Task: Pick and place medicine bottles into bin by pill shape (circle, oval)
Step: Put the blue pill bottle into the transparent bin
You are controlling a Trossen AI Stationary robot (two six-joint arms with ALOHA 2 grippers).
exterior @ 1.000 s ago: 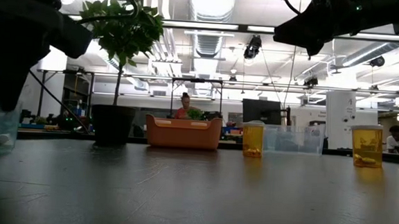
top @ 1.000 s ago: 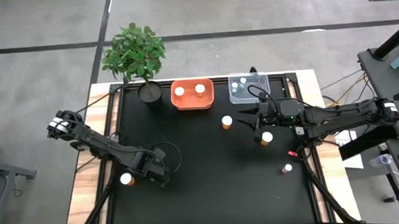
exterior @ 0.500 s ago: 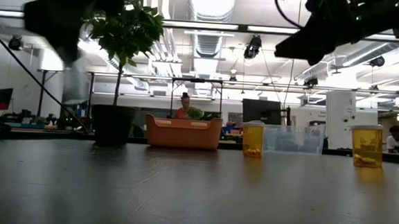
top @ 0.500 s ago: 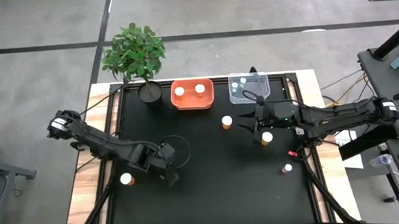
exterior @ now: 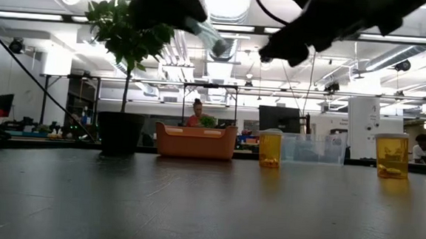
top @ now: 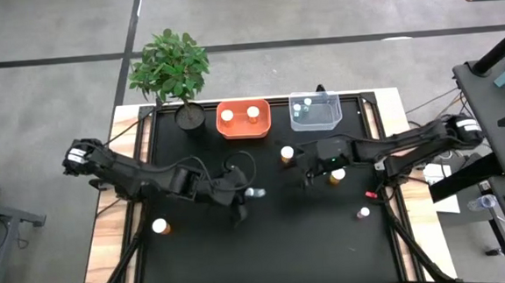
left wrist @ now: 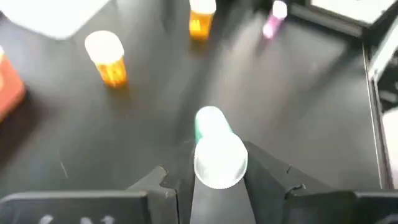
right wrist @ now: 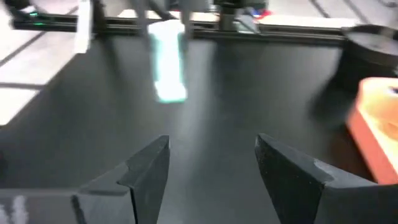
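Observation:
The small bottle (top: 255, 192) (left wrist: 217, 149) is short of my right gripper's open fingers, so it's too early to let go. I should lower my left gripper about 1 cm first, and the bottle should stay in it until those fingers grasp it.
My left gripper (top: 243, 196) hovers over the middle of the black mat, shut on a small clear bottle (left wrist: 216, 149) with a white end and a teal tint. The low view shows this bottle (exterior: 209, 36) high above the table. My right gripper (top: 305, 169) is open just to its right, facing it, with nothing between its fingers (right wrist: 214, 155). Two amber bottles (top: 287, 154) (top: 336, 176) with white caps stand by the right gripper. A third amber bottle (top: 160, 226) stands near left, and a tiny white-capped pink one (top: 363, 212) near right. My left gripper pinches the small bottle at its white end (left wrist: 219, 165) between its two fingers (left wrist: 267, 180). The teal end (left wrist: 208, 121) sticks out past the fingertips. The bottle is lifted clear of the mat and tilted, its free end pointing toward the table's right and somewhat down.
At the far edge, an orange bin (top: 244, 131) holds two bottles and a clear bin (top: 315, 122) holds small ones. A potted plant (top: 174, 72) stands at the far left. The near half of the mat (top: 268, 255) is bare but for an amber bottle at the left and a tiny pink one at the right.
My left gripper has lifted the small bottle off the mat at the near left and carried it up and toward the table's middle. It rolled on the way, so the bottle went from upright to slanting. My right gripper has moved toward the near-left, toward that bottle.

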